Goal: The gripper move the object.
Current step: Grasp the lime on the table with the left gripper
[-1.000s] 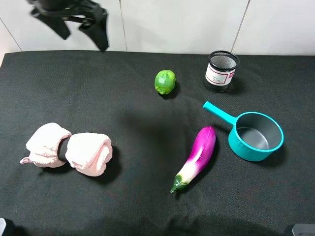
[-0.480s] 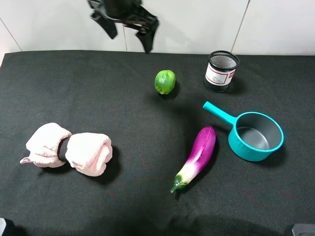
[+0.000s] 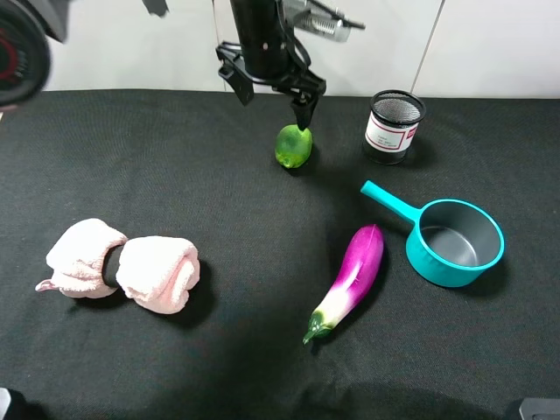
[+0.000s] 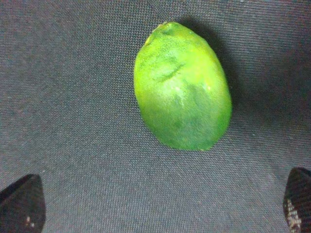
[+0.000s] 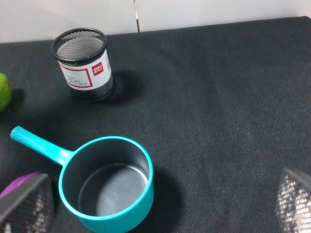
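I need to move the green lime across the black cloth, so I will grab it next with my left gripper around its rounded middle.
The green lime lies on the black cloth at the back middle. My left gripper hangs over it from the far side, open, with one black finger just above the lime's top and the other to its left. In the left wrist view the lime lies between and ahead of the two spread fingertips, untouched. My right gripper is open and empty above the table's right side; the lime shows at the edge of its view.
A black mesh pen cup stands right of the lime. A teal pot with its handle toward the lime sits at the right, with a purple eggplant beside it. A pink rolled towel lies at the left.
My left arm has swept from the far left corner to the right and down, and now hangs open right over the lime. The lime and other objects have not moved.
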